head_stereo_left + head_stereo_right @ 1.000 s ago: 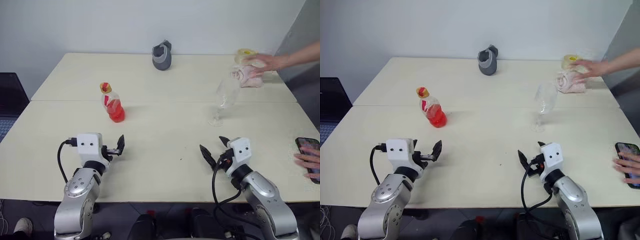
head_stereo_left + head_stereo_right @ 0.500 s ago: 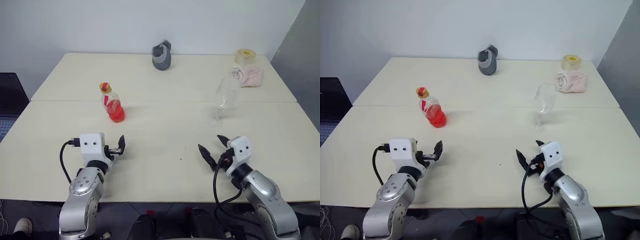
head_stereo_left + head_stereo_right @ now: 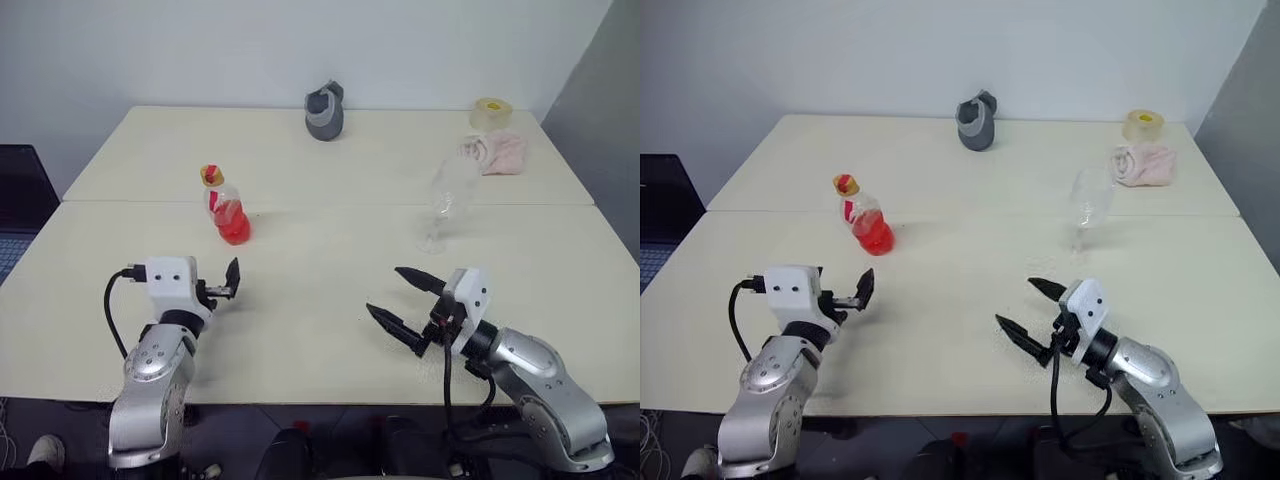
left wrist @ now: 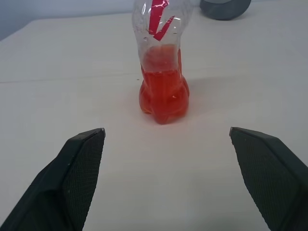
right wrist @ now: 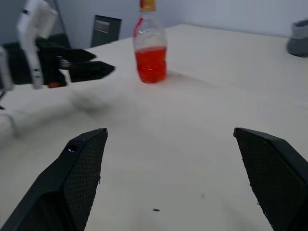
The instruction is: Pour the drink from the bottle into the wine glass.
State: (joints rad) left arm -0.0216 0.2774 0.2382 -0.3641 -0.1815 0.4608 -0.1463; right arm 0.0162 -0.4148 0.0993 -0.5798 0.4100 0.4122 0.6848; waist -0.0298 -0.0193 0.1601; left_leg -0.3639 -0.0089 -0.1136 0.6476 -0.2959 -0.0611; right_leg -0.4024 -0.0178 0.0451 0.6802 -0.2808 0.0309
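My left gripper takes hold of the bottle by its narrow middle (image 3: 225, 207) next, between the bulges at its base (image 3: 235, 231) and upper body.
The bottle (image 3: 225, 207) stands upright on the left half of the table, yellowish cap on, with the red-orange drink (image 4: 163, 96) filling its lower part. The clear wine glass (image 3: 445, 200) stands upright on the right half, empty. My left gripper (image 3: 228, 282) hovers open just short of the bottle, pointing at it, nothing between its fingers. My right gripper (image 3: 385, 290) is open over the table's near middle, turned leftward, well short of the glass. From the right wrist I see the bottle (image 5: 150, 53) and the left gripper (image 5: 91, 68).
A grey object (image 3: 324, 112) sits at the far middle edge. A pink cloth (image 3: 497, 152) and a roll of tape (image 3: 491, 108) lie at the far right. A seam crosses the table (image 3: 320, 260) between bottle and glass.
A person's hands and a phone at the right have gone from view. My right gripper has swung to the left and risen. My left gripper has edged toward the bottle.
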